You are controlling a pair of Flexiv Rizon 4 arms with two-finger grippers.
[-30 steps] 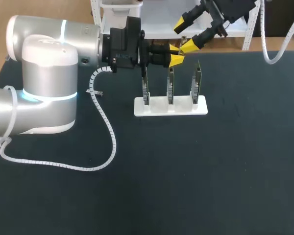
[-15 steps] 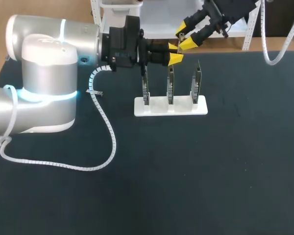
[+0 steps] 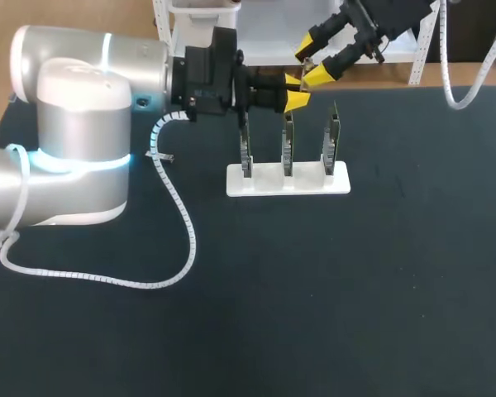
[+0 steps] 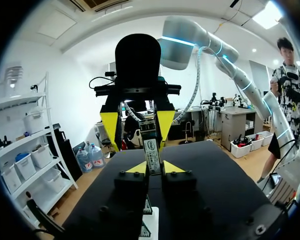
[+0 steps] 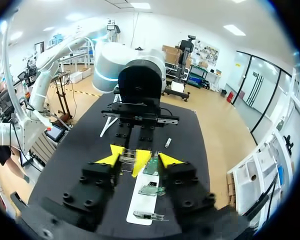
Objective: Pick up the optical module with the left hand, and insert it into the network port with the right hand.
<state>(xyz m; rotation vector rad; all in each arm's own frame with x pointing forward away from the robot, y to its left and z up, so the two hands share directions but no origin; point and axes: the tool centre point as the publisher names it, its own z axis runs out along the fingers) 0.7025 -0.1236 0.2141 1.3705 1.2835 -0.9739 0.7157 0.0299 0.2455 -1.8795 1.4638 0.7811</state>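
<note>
My right gripper should grab the optical module next by its loose end [image 3: 306, 69], to put the module into the network port [image 3: 288, 118].
The optical module [image 4: 151, 150] is a slim metal bar with a label. My left gripper [image 3: 296, 91] [image 4: 150, 167] is shut on its near end and holds it above the table's far edge, over the board stand. My right gripper [image 3: 314, 58] [image 4: 138, 125] [image 5: 140, 157] comes in from the far right and faces the left one. It is open, with one yellow finger on each side of the module's free end [image 5: 132, 155] and a gap showing. The white stand [image 3: 288, 180] carries three upright boards with network ports [image 3: 288, 141] directly under the grippers.
A white coiled cable [image 3: 178, 223] hangs from my left arm and loops over the black table at the left. A small metal piece [image 3: 161, 155] lies beside it. The stand [image 5: 145, 200] stretches away under my right gripper.
My right gripper drew its fingers in around the module's free end, then opened them a touch. My left gripper has held still with the module.
</note>
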